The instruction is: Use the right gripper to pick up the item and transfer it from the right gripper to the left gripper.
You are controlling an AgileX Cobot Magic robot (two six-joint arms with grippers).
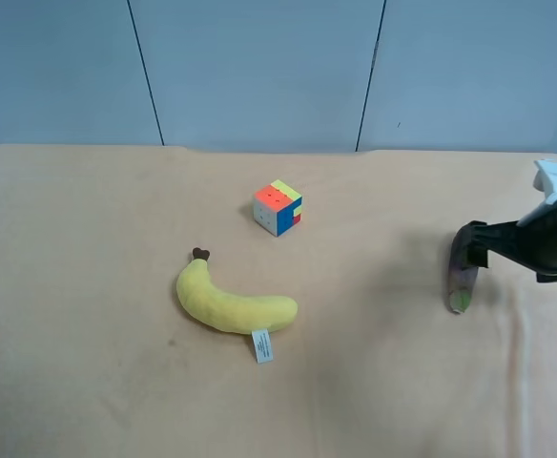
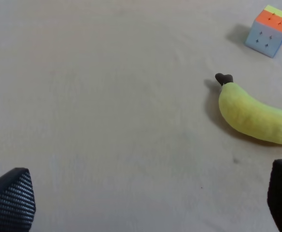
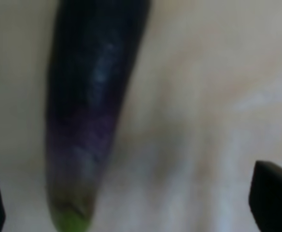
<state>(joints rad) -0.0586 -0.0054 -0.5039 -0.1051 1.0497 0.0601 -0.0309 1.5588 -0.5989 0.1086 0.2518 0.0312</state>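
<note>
The eggplant's green stem end is next to the gripper's fingers. My right gripper needs to lower about 5 cm and move about 3 cm to the left first, then close on the eggplant.
The eggplant [image 1: 463, 279] lies on the tan table at the exterior high view's right, dark purple end away, green stem end toward the front edge. The right gripper [image 1: 470, 248], on the black arm with the white housing, is raised by its green stem end. In the right wrist view the eggplant [image 3: 90, 116] lies blurred and close between the wide-apart fingertips of the right gripper [image 3: 131, 208], nearer one fingertip; the jaws are open. The left gripper [image 2: 146, 208] is open and empty above bare table; it is out of the exterior high view.
A yellow plush banana [image 1: 231, 303] with a white tag lies left of centre; it also shows in the left wrist view [image 2: 257, 116]. A multicoloured puzzle cube [image 1: 278, 207] stands behind it, also seen from the left wrist [image 2: 270, 23]. A blue wall backs the table.
</note>
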